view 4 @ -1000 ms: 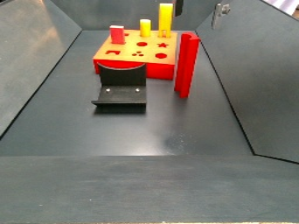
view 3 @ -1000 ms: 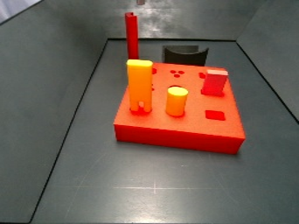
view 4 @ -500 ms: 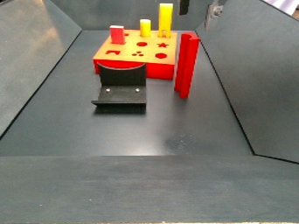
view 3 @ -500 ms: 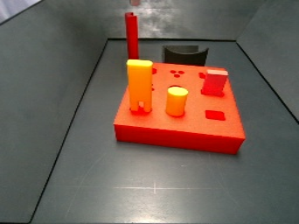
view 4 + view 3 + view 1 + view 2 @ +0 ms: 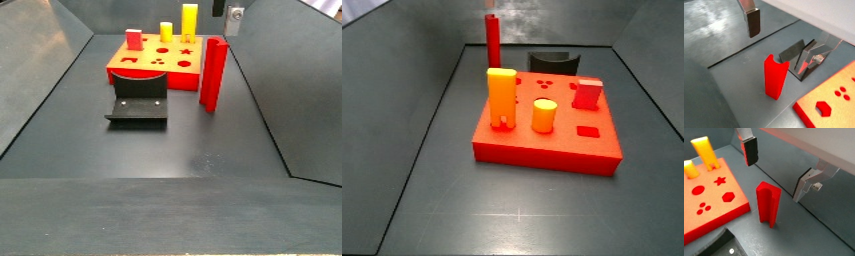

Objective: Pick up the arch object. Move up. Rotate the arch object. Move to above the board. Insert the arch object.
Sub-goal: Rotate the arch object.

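The gripper takes hold of the arch object by its notched top end (image 5: 492,19) next, to lift it and insert it into the board (image 5: 549,140).
The arch object (image 5: 214,72) is a tall bright-red piece with a rounded groove down one face, standing upright on the floor beside the board (image 5: 144,70); in a side view it shows as a thin stick (image 5: 492,42) behind the board (image 5: 549,140). My gripper (image 5: 235,12) hangs open just above it. In both wrist views the arch object (image 5: 775,76) (image 5: 767,202) stands below the gap of the gripper (image 5: 782,42) (image 5: 779,167). The fingers (image 5: 753,22) (image 5: 750,151) are wide apart with nothing held between them.
On the board stand a tall orange-yellow piece (image 5: 501,97), a yellow cylinder (image 5: 544,115) and a short red block (image 5: 587,93). A black curved-top block (image 5: 136,103) lies on the floor next to the board. Sloped grey walls (image 5: 287,90) enclose the floor.
The gripper has turned in place at the top of the side view, above the arch object. The pieces have not moved.
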Available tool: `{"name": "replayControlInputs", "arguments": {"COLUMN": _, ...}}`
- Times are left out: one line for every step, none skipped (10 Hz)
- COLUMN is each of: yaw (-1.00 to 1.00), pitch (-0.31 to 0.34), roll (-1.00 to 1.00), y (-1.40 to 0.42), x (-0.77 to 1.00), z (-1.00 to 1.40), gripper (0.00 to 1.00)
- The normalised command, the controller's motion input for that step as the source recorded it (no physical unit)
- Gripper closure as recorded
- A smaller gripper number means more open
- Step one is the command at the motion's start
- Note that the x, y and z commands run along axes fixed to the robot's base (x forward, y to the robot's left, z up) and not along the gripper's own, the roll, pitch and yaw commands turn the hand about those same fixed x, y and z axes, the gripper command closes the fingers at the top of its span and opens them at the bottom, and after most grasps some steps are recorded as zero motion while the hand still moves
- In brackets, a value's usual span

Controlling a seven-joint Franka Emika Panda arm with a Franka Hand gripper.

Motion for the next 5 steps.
{"name": "replayControlInputs", "arguments": {"yaw": -0.29, "pitch": 0.063, "roll": 0.04, "y": 0.02, "x": 0.03, "z": -0.01, "gripper": 0.0}}
{"name": "replayControlInputs", "arguments": {"yaw": -0.15, "pitch": 0.063, "roll": 0.04, "y": 0.0, "x": 0.0, "z": -1.0, "gripper": 0.0}}
{"name": "replayControlInputs", "arguments": {"yaw": -0.1, "pitch": 0.046, "roll": 0.04, "y": 0.0, "x": 0.01, "z": -1.0, "gripper": 0.0}}
{"name": "replayControlInputs", "arguments": {"yaw": -0.07, "pitch": 0.013, "roll": 0.04, "y": 0.0, "x": 0.03, "z": -1.0, "gripper": 0.0}}
{"name": "replayControlInputs", "arguments": {"yaw": -0.05, "pitch": -0.009, "roll": 0.03, "y": 0.0, "x": 0.02, "z": -1.0, "gripper": 0.0}}
